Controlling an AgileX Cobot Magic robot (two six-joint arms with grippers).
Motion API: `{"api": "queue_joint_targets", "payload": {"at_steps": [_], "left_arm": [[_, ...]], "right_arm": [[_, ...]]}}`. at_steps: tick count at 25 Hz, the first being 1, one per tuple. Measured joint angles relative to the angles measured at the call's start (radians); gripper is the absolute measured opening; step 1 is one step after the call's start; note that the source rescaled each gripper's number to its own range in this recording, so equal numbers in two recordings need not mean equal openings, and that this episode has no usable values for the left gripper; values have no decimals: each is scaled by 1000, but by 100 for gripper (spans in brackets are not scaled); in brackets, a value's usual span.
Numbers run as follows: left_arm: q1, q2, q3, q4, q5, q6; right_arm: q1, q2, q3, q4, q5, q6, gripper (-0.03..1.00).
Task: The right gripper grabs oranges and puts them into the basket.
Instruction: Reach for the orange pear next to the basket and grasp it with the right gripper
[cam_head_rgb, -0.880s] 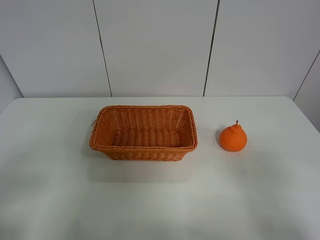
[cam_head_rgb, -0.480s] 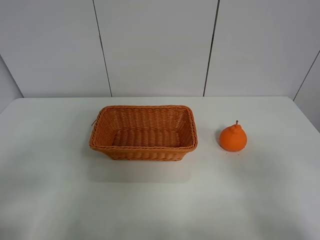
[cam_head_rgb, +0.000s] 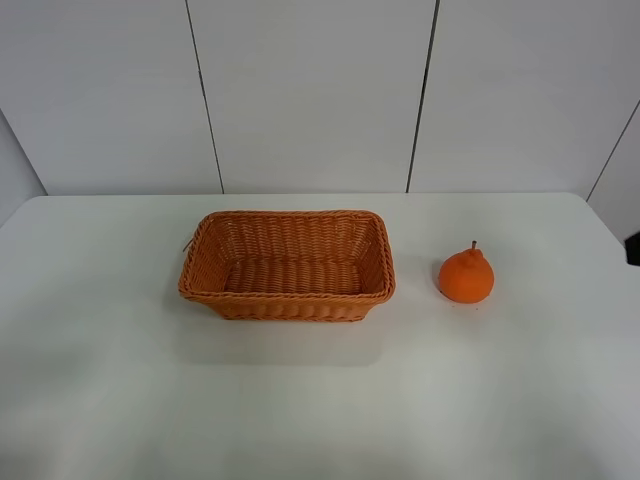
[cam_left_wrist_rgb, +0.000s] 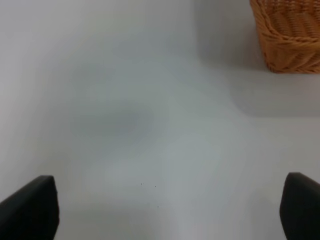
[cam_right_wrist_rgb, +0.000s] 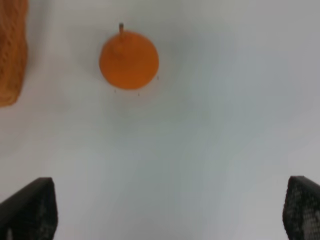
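The basket needs the orange; my right gripper will grab its round body next.
The orange stands upright on the white table, right of the basket and apart from it. The wicker basket holds nothing. In the right wrist view the orange lies well ahead of my right gripper, whose black fingertips stand wide apart and empty; a bit of the basket shows beside the fruit. A black bit of the right arm shows at the right edge of the high view. My left gripper is open and empty over bare table, with a corner of the basket ahead of it.
The white table ends at a grey panelled wall behind the basket. The table's right edge runs well to the right of the orange.
A black bit of the right arm has come into the high view at the right edge. The orange and the basket have not moved.
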Motion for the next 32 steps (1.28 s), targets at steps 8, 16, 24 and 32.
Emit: {"api": "queue_joint_targets", "payload": {"at_steps": [8, 16, 24, 32], "left_arm": [[0, 0, 0, 0, 0, 0], [0, 0, 0, 0, 0, 0], [0, 0, 0, 0, 0, 0], [0, 0, 0, 0, 0, 0]], "right_arm": [[0, 639, -364, 1, 5, 0, 100], [58, 998, -641, 1, 43, -7, 100], [130, 1118, -685, 7, 38, -10, 100], [127, 1245, -687, 5, 1, -6, 100]]}}
